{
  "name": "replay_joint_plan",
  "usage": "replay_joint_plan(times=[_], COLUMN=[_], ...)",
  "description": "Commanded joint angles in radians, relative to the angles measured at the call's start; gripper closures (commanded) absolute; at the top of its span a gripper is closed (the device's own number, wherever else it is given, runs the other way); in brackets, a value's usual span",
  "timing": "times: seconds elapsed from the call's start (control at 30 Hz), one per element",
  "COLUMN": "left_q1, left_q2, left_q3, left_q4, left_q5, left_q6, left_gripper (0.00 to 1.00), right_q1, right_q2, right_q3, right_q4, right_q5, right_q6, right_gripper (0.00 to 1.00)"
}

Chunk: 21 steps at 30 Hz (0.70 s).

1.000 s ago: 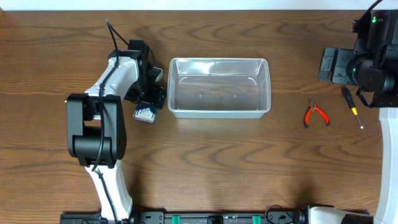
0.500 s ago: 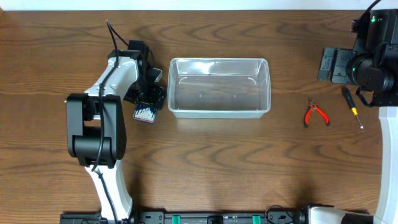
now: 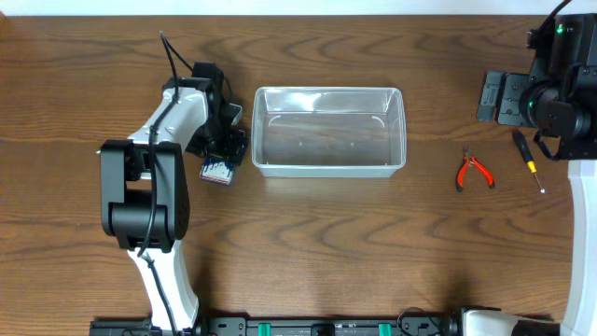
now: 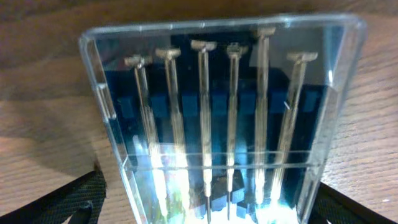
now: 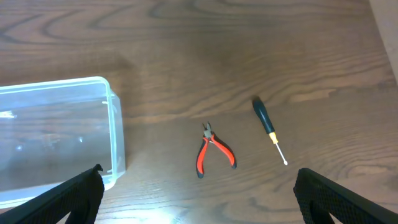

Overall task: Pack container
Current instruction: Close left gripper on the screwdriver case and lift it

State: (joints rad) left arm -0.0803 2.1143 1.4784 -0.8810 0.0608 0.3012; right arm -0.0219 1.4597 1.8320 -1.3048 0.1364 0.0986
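Note:
The case's two long sides are between my left gripper's fingers and closing now would catch the case, so it is time to close on it.
The container [image 3: 328, 131] is a clear rectangular bin at the table's middle, with nothing visible inside; its right end shows in the right wrist view [image 5: 115, 124]. A clear case of several small screwdrivers on a blue insert [image 3: 217, 169] lies just left of the container. It fills the left wrist view [image 4: 217, 118]. My left gripper [image 3: 226, 149] [image 4: 211, 208] is open, one finger on each side of the case. My right gripper [image 3: 504, 98] [image 5: 199, 205] is open and empty at the far right.
Red-handled pliers [image 3: 473, 171] [image 5: 212, 155] and a black-handled screwdriver [image 3: 528, 161] [image 5: 267, 127] lie on the wood right of the container. The left arm's body [image 3: 149, 196] stands to the case's left.

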Motion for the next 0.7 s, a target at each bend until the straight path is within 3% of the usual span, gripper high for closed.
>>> replay_joint_plan(times=[0.0,0.2,0.67], left_q1=[0.003,0.003,0.003], left_q2=[0.013,0.013,0.012], left_q3=[-0.041,-0.066,-0.063], left_q4=[0.005,0.009,0.012], left_q5=[-0.018,-0.021,-0.021], left_q6=[-0.01,-0.01,-0.01], left_gripper=[0.05,0.15,0.28], right_q1=[-0.004,-0.003,-0.003], right_q2=[0.002,0.002,0.002], right_q3=[0.004,0.004,0.004], right_q4=[-0.001,0.0,-0.001], right_q5=[0.017,0.017,0.009], right_q6=[-0.01,-0.01,-0.01], right_gripper=[0.01,0.01,0.01])
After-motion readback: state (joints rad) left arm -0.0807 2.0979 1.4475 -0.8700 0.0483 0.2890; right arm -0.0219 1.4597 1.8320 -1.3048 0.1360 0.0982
